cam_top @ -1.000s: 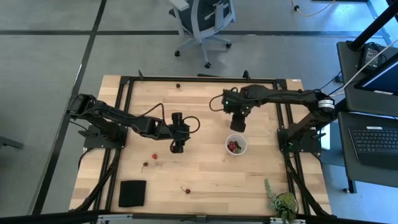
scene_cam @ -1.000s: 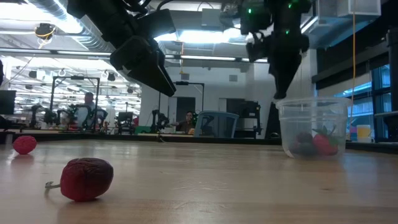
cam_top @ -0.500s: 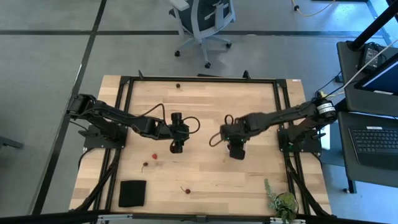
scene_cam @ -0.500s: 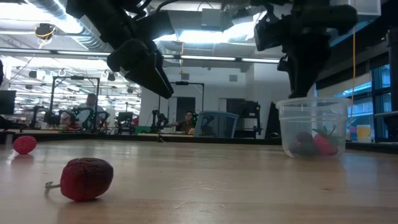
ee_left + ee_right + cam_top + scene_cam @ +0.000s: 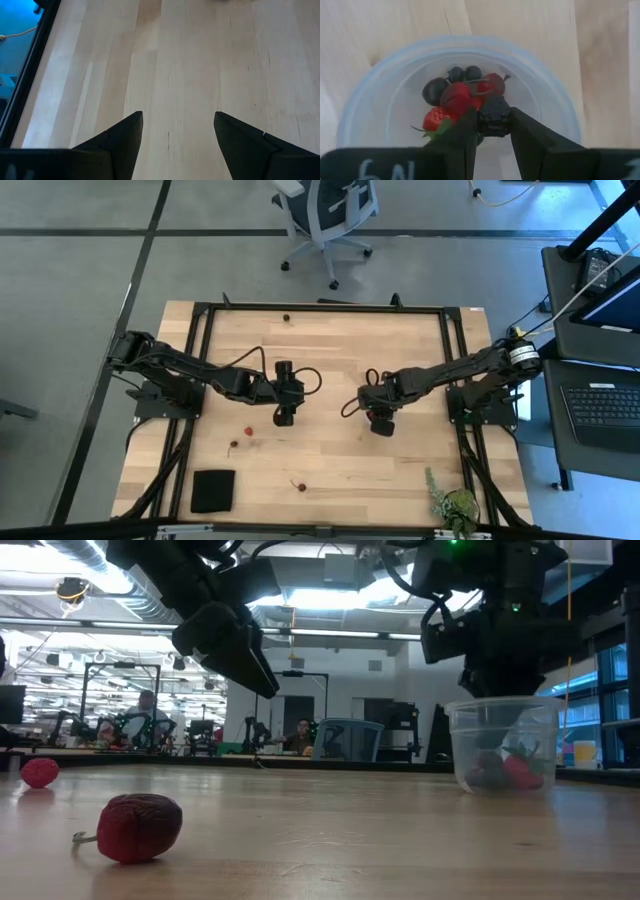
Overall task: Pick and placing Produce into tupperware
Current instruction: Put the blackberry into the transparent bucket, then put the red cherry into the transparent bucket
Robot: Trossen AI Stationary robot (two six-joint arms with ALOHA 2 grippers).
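The dark bumpy berry point(image 5: 494, 116) is inside the round rim point(image 5: 465, 41) and would rest in the tub if I opened now. My right gripper should release the berry.
The tupperware point(image 5: 503, 745) is a small translucent round tub standing on the wooden table; in the high view my right arm covers it. Several red and dark fruits point(image 5: 457, 92) lie in it. My right gripper point(image 5: 494, 131) hangs over the tub's mouth, shut on a dark bumpy berry point(image 5: 494, 116). My left gripper point(image 5: 284, 418) hovers open over bare wood left of centre, nothing between its fingers point(image 5: 125, 135). Loose produce rests on the table: a red fruit with a stem point(image 5: 140, 827), another point(image 5: 39, 772), and small ones point(image 5: 248, 431) point(image 5: 298, 484). My right gripper pinches the dark berry by its two opposite sides point(image 5: 481, 120) between its fingertips. The fingers come from above, pointing down into the tub's mouth. The berry is lifted clear, above the fruits in the tub.
A flat black square pad point(image 5: 212, 490) lies near the front left corner. A leafy green plant point(image 5: 455, 502) stands at the front right. One dark fruit point(image 5: 286, 318) sits near the far edge. Black frame rails point(image 5: 200, 350) run along the table's sides.
My right gripper has swung from the tub's far side toward the near edge and come down, and now hangs right over the tub's mouth with the dark berry between its fingers.
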